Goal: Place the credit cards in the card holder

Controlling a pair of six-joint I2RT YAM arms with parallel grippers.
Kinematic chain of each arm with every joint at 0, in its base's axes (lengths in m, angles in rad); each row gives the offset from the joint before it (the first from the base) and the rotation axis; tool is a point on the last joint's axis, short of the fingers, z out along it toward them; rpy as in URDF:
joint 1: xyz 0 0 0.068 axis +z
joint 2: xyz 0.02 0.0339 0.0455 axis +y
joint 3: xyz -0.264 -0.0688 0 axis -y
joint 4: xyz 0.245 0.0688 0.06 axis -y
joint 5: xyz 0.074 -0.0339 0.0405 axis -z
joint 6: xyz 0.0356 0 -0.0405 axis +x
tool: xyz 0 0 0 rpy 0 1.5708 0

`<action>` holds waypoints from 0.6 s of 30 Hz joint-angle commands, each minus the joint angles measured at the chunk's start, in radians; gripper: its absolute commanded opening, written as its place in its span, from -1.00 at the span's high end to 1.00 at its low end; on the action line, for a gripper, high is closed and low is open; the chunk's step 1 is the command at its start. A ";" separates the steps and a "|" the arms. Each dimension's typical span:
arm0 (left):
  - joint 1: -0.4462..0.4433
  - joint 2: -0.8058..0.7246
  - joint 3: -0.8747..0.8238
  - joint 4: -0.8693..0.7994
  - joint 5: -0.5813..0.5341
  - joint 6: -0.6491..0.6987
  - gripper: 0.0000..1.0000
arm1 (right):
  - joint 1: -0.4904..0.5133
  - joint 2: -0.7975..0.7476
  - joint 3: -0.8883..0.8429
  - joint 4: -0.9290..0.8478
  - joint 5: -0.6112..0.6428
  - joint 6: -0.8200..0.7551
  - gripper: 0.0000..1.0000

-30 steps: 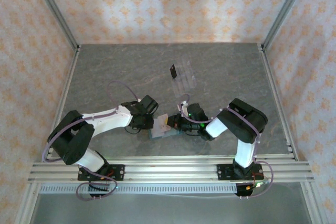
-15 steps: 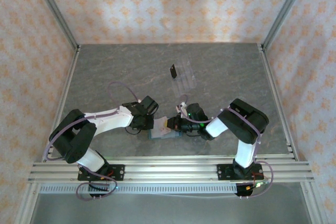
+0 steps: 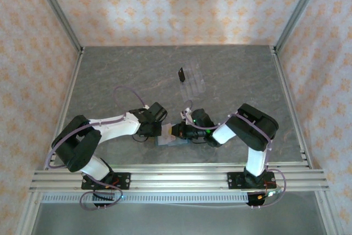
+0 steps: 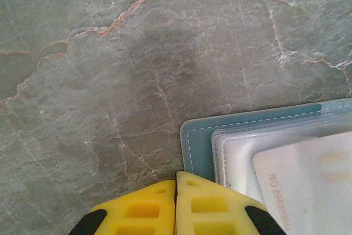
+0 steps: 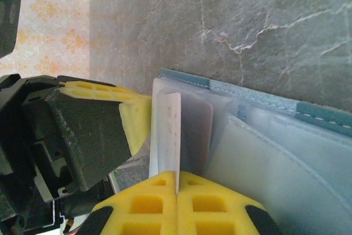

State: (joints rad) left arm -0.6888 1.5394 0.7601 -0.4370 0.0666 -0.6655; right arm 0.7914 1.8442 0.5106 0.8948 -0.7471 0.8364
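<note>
The grey-white card's far end is slightly crooked inside the card holder's clear sleeve. My right gripper can release it: it would stay.
The card holder (image 4: pixel 198 141) is a teal wallet (image 3: pixel 166 142) lying open on the table, its clear sleeves (image 5: pixel 286 158) facing up; from above it sits between the two grippers. My right gripper (image 5: pixel 177 177) is shut on a grey-white credit card (image 5: pixel 170 127), seen edge-on, whose far end sits inside a clear sleeve. The same card shows in the left wrist view as a pale face with red print (image 4: pixel 308 180). My left gripper (image 4: pixel 176 175) is shut, its tips resting at the wallet's corner with nothing between them. A black credit card (image 3: pixel 181 74) stands at the back.
A clear ridged tray (image 3: pixel 194 81) sits at mid-table behind the arms, with the black card at its left end. Both grippers are nearly touching over the wallet (image 3: pixel 168 131). Grey marbled tabletop (image 3: pixel 110 81) spreads to the left and right, framed by aluminium rails (image 3: pixel 176 177).
My right gripper has moved left with the pale card, closing in on the left gripper and sliding the card further over the wallet. The left gripper has barely shifted.
</note>
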 commanded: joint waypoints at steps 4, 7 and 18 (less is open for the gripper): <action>-0.021 0.056 -0.064 0.075 0.030 -0.032 0.85 | 0.042 0.047 -0.040 -0.002 0.116 0.041 1.00; -0.022 0.059 -0.067 0.079 0.030 -0.034 0.85 | 0.060 0.044 -0.059 0.035 0.160 0.064 0.99; -0.023 0.064 -0.074 0.093 0.030 -0.038 0.85 | 0.097 -0.022 -0.098 0.006 0.253 0.081 0.84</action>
State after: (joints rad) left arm -0.6941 1.5314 0.7429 -0.4149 0.0578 -0.6834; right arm 0.8665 1.8175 0.4294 1.0077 -0.5491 0.9237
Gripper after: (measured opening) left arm 0.076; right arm 0.077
